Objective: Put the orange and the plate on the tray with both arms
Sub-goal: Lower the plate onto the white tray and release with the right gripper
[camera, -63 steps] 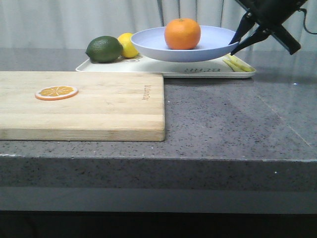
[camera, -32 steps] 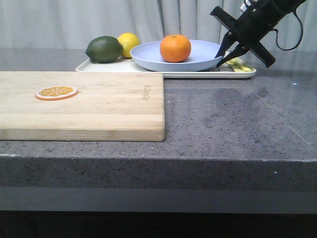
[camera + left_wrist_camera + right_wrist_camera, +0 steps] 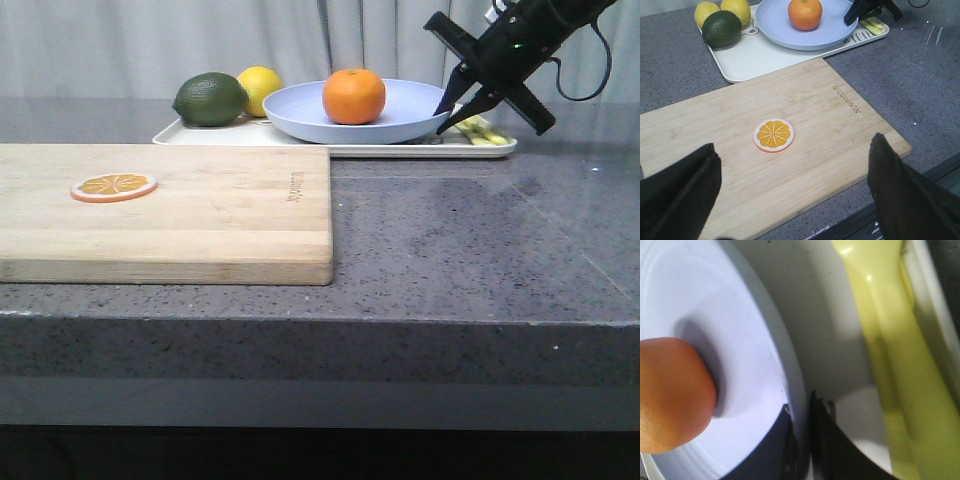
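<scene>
The plate's base rests on the cream tray in the front view and the plate would stay there, so it is time for my right gripper to open.
The orange (image 3: 354, 96) sits in the pale lavender plate (image 3: 400, 122), and the plate rests on the cream tray (image 3: 390, 148) at the back of the counter. My right gripper (image 3: 445, 112) is shut on the plate's right rim; the right wrist view shows the rim (image 3: 799, 405) pinched between its dark fingers, with the orange (image 3: 670, 395) beside it. My left gripper (image 3: 792, 192) hangs open over the wooden cutting board (image 3: 805, 165), holding nothing. From the left wrist view the orange (image 3: 805, 13), plate (image 3: 785, 25) and tray (image 3: 755, 57) lie far off.
An orange slice (image 3: 113, 186) lies on the cutting board (image 3: 220, 220) at front left. A dark green avocado (image 3: 210, 99) and a yellow lemon (image 3: 260, 88) sit on the tray's left end. Yellow utensils (image 3: 890, 340) lie on its right end, next to the plate.
The right gripper lowered the plate with the orange onto the tray over the past second; since half a second ago it has barely moved. The left arm shows no change.
</scene>
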Action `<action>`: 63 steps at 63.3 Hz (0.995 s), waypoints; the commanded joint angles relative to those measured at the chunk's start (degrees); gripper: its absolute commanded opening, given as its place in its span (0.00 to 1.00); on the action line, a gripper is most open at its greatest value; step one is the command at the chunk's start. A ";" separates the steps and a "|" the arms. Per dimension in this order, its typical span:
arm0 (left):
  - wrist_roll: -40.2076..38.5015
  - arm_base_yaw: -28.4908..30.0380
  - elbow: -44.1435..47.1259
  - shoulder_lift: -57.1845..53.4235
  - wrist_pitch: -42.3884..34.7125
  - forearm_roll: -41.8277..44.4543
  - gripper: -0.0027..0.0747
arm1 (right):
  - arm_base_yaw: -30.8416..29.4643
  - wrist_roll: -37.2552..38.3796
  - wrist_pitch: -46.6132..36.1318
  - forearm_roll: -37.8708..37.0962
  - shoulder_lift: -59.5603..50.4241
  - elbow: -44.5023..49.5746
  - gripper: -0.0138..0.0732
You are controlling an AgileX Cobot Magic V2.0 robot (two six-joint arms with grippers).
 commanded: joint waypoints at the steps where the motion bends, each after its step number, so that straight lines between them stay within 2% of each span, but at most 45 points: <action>1: -0.43 0.12 -1.67 0.02 -4.79 -0.39 0.80 | -0.10 0.10 -1.54 3.42 -4.30 -2.20 0.16; 14: -0.43 0.12 -1.67 0.02 -4.79 -0.39 0.80 | -0.10 -0.02 -1.54 3.42 -4.30 -2.20 0.47; 22: -0.43 0.12 -1.67 0.02 -4.79 -0.39 0.80 | -0.10 -1.23 -1.61 3.50 -4.58 -2.20 0.61; 33: -0.43 0.12 -1.67 0.02 -4.79 -0.39 0.80 | -0.10 -5.23 -1.54 3.50 -7.44 -2.24 0.62; 47: -0.43 0.12 -1.67 0.02 -4.79 -0.39 0.80 | -0.02 -19.78 0.21 1.81 -15.38 -2.24 0.62; 54: -0.43 0.12 -1.67 0.02 -5.05 -0.39 0.80 | 0.63 -22.23 1.73 -3.49 -20.20 -2.17 0.62; 63: -0.43 0.12 -1.67 0.02 -5.19 -0.39 0.80 | 3.02 -22.29 6.16 -17.48 -27.14 -2.09 0.62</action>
